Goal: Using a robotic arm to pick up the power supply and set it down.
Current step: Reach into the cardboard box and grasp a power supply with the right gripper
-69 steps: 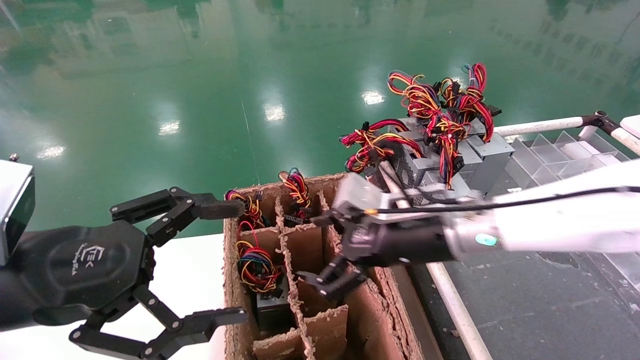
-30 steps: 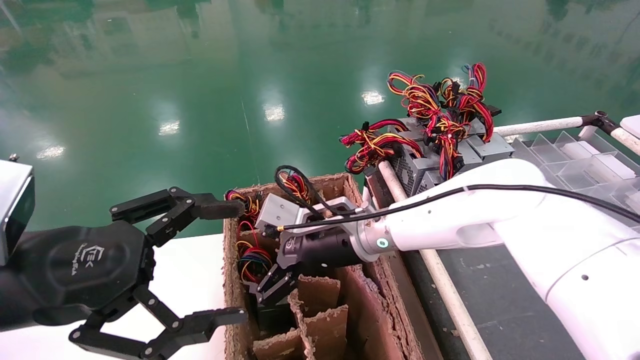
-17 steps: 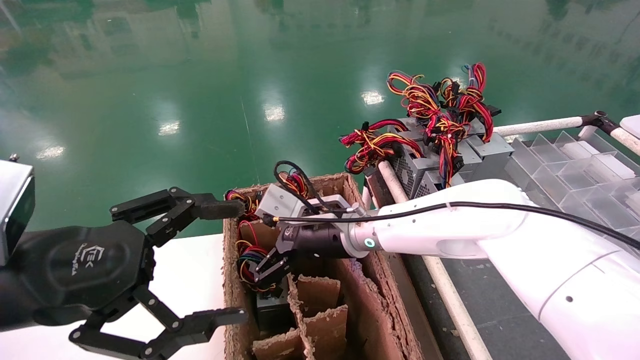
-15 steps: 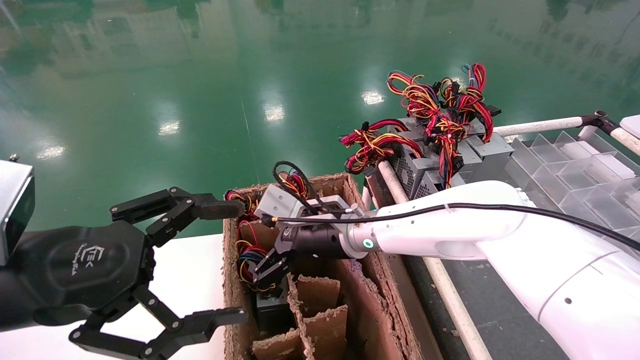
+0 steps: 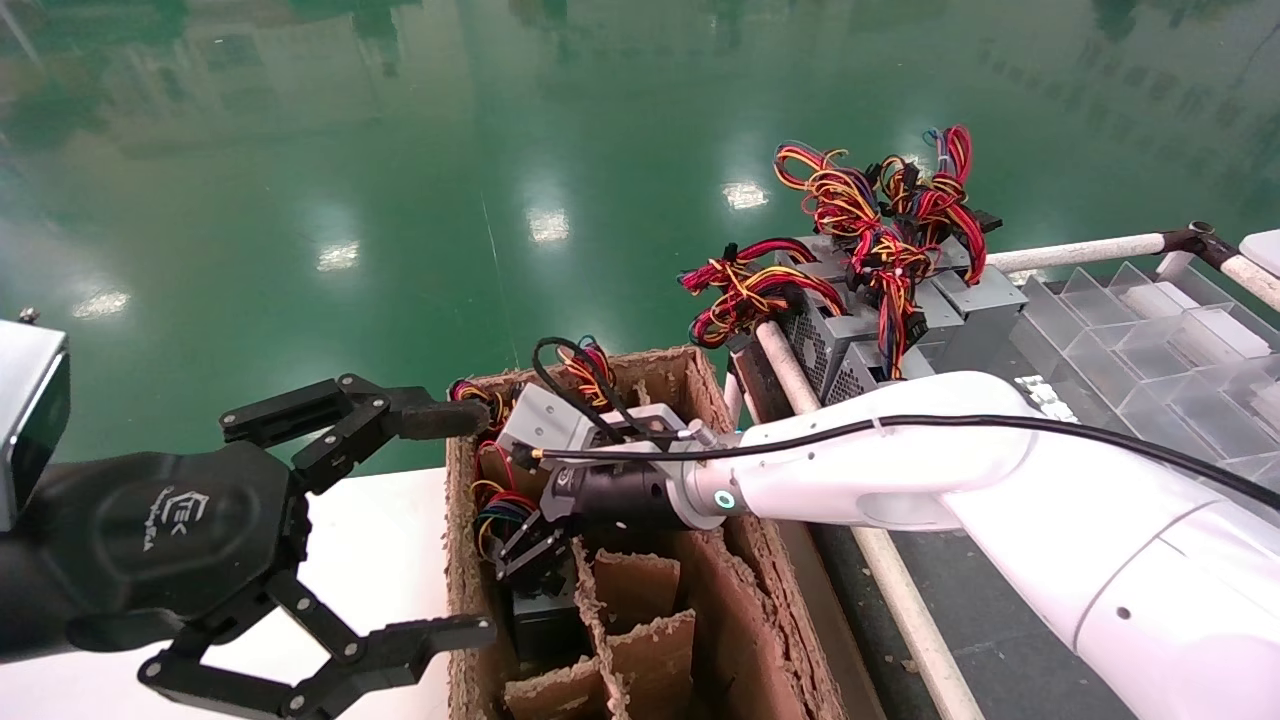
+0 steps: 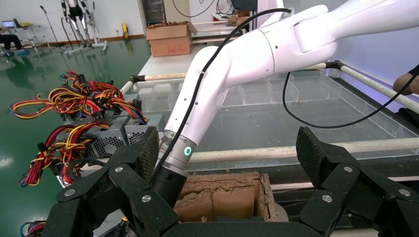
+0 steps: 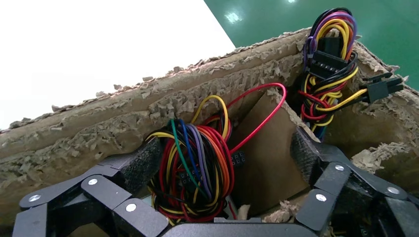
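Observation:
I need to close my right gripper on the wire bundle [image 7: 200, 170] now. The bundle's loops are between both fingers, near the palm, beside the cardboard divider [image 7: 264, 148].
The power supply sits in the left column of a divided cardboard box [image 5: 463, 600]. Its coil of red, yellow, black and blue wires [image 5: 497, 512] lies on top of the dark grey casing [image 5: 545, 622]. My white right arm reaches across the box, and its gripper [image 5: 525, 548] is down in that cell, open. In the right wrist view the wire bundle [image 7: 192, 168] lies between the spread fingers of the right gripper [image 7: 223, 160], close against one pad [image 7: 143, 168]. My left gripper [image 5: 450, 525] hangs open just left of the box, holding nothing.
More wire bundles [image 5: 590, 370] poke from the box's far cells. Several other grey supplies with red-yellow wires [image 5: 860, 320] are stacked behind on the right. Clear plastic trays [image 5: 1150, 320] and a white rail [image 5: 900, 600] lie right of the box. A white tabletop [image 5: 385, 560] lies to its left.
My right arm swung left from over the box's right side to the left column and sank into the cell, its open fingers now around the wire bundle. The left arm stayed still.

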Controlling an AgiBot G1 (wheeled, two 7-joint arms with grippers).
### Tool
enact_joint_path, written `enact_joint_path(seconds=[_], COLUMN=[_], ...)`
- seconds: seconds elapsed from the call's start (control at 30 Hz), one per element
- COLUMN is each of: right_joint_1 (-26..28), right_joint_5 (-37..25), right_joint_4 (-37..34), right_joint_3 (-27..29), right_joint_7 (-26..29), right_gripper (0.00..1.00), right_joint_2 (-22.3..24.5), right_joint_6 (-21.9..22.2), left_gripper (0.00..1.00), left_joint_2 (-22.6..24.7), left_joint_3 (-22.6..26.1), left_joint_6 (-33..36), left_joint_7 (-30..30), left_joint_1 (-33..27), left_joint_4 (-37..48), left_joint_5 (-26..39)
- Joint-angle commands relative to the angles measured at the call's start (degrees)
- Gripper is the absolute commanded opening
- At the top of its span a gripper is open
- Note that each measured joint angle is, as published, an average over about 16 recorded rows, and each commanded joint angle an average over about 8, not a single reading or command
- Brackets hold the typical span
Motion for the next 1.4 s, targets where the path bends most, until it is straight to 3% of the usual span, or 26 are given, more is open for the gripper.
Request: enact_joint_path(seconds=[0.03, 0.57, 1.4], right_joint_1=[0.11, 0.41, 1.06], right_joint_5=[0.77, 5.7, 12.29], right_joint_4=[0.13, -0.08, -3.71], right_joint_3=[-0.72, -5.25, -7.56], right_joint_7=[-0.04, -0.84, -3.99], right_gripper=[0.0, 0.0, 0.0], right_joint_2=[-0.01, 0.11, 0.41], right_joint_6=[0.45, 1.71, -2.02], left_gripper=[1.0, 1.0, 1.0], left_joint_2=[0.0, 0.0, -0.01], left_joint_3=[0.0, 0.01, 0.03], left_joint_6=[0.0, 0.0, -0.01], left_joint_7=[0.0, 0.01, 0.01], left_joint_1=[0.0, 0.0, -0.01], left_joint_4=[0.0, 0.0, 0.0], left_joint_5=[0.0, -0.01, -0.02])
